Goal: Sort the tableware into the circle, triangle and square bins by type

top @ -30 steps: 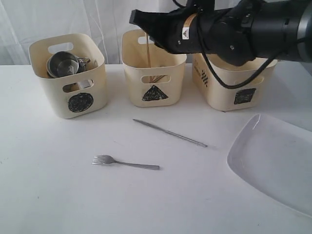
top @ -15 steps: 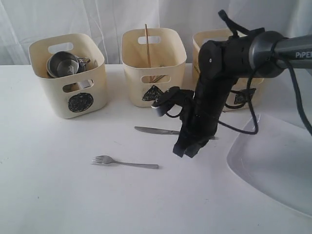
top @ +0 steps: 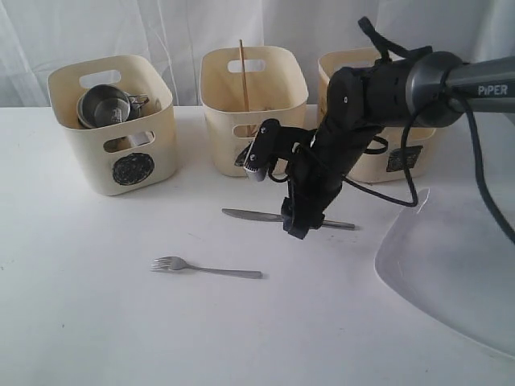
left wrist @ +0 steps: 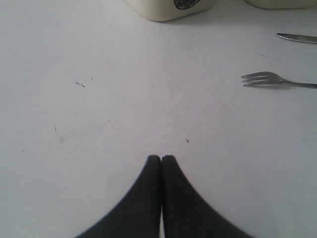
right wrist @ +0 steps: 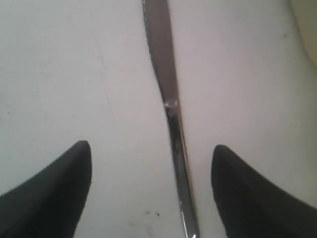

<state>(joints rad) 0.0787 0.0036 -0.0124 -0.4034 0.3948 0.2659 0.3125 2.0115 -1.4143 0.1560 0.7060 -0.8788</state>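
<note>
The steel knife needs to go in the triangle bin [top: 253, 112], so my right gripper should grab it by its handle [top: 322, 223] next.
A steel knife [top: 249, 215] lies flat on the white table in front of the triangle bin [top: 253, 112]. My right gripper [top: 296, 227] hangs low over its handle. In the right wrist view the knife [right wrist: 168, 99] runs between the two spread fingers [right wrist: 64, 183], so my right gripper [right wrist: 151, 148] is open and holds nothing. A steel fork [top: 205, 268] lies nearer the front. My left gripper [left wrist: 161, 158] is shut and empty over bare table, with the fork [left wrist: 267, 79] off to one side. Steel mugs [top: 105, 104] sit in the circle bin [top: 113, 129], and a chopstick [top: 243, 72] stands in the triangle bin.
The square bin [top: 378, 153] stands behind my right arm, partly hidden by it. A large white plate [top: 451, 273] lies at the front right, close to the arm. The circle bin's base [left wrist: 168, 7] and the knife tip [left wrist: 297, 38] show in the left wrist view.
My right arm has come down from above the triangle bin to the knife, then shifted a little toward the bins. The knife's blade end has turned slightly. The left gripper has not moved.
</note>
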